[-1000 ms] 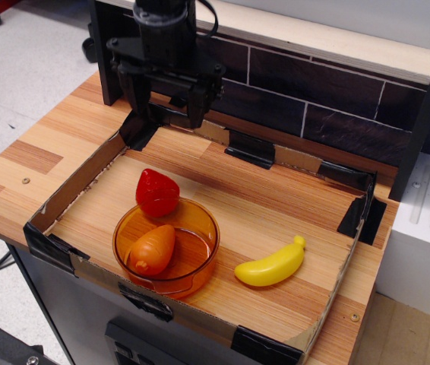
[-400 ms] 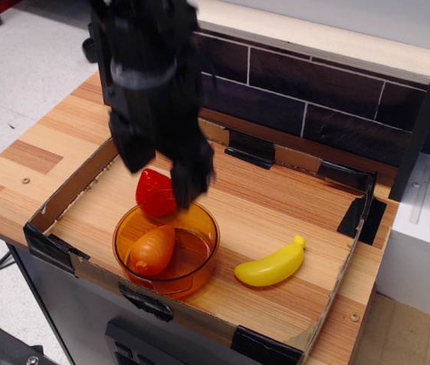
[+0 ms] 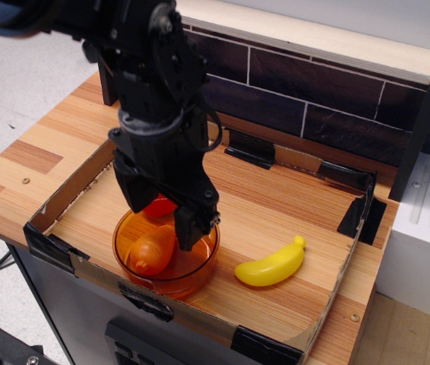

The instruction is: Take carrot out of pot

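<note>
The gripper picks up the orange carrot by its smooth body behind the nubbed tip next, to take it out of the pot.
The carrot, a stubby smooth orange toy, lies inside the pot, a shallow translucent amber bowl at the front left of the tray. My black gripper hangs over the pot with its jaws open, one finger at the pot's back left rim and the other finger reaching down inside the pot just right of the carrot. The fingers straddle the carrot's upper end without closing on it. The gripper hides most of the red strawberry behind the pot.
A yellow banana toy lies on the wood to the right of the pot. Low cardboard walls with black tape corners ring the tray. A dark brick-pattern backboard stands behind.
The gripper has come forward and down from the tray's back left corner to over the pot, now lowered around the carrot. The toys and pot have not moved.
</note>
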`<state>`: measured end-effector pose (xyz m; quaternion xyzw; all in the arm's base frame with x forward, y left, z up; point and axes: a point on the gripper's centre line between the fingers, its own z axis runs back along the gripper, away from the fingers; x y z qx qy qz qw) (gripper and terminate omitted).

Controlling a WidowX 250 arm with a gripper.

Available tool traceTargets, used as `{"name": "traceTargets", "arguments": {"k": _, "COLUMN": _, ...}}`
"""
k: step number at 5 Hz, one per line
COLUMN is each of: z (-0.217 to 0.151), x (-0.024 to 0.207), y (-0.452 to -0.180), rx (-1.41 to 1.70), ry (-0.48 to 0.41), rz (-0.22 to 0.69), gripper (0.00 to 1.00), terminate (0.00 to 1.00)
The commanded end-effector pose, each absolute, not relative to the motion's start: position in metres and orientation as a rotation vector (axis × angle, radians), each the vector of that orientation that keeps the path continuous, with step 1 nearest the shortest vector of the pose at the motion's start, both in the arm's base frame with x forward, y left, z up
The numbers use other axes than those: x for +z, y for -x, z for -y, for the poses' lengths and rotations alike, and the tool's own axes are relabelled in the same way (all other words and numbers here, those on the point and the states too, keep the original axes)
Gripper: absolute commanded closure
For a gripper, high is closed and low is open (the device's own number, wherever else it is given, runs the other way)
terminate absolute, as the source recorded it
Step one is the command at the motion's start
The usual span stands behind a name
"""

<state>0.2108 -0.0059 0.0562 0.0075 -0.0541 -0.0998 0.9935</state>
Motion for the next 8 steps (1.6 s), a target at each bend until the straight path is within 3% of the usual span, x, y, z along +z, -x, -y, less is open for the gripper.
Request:
{"name": "traceTargets", "arguments": {"k": 1, "z": 0.002, "x": 0.050, "y": -0.211, "rx": -0.168, "ry": -0.007, "rz": 0.123, "gripper": 0.00, "terminate": 0.00}}
{"name": "traceTargets", "arguments": {"k": 8, "z": -0.005, "x": 0.014, "y": -0.202, "rx": -0.146, "ry": -0.073, "rz": 0.054, "gripper": 0.00, "terminate": 0.00}}
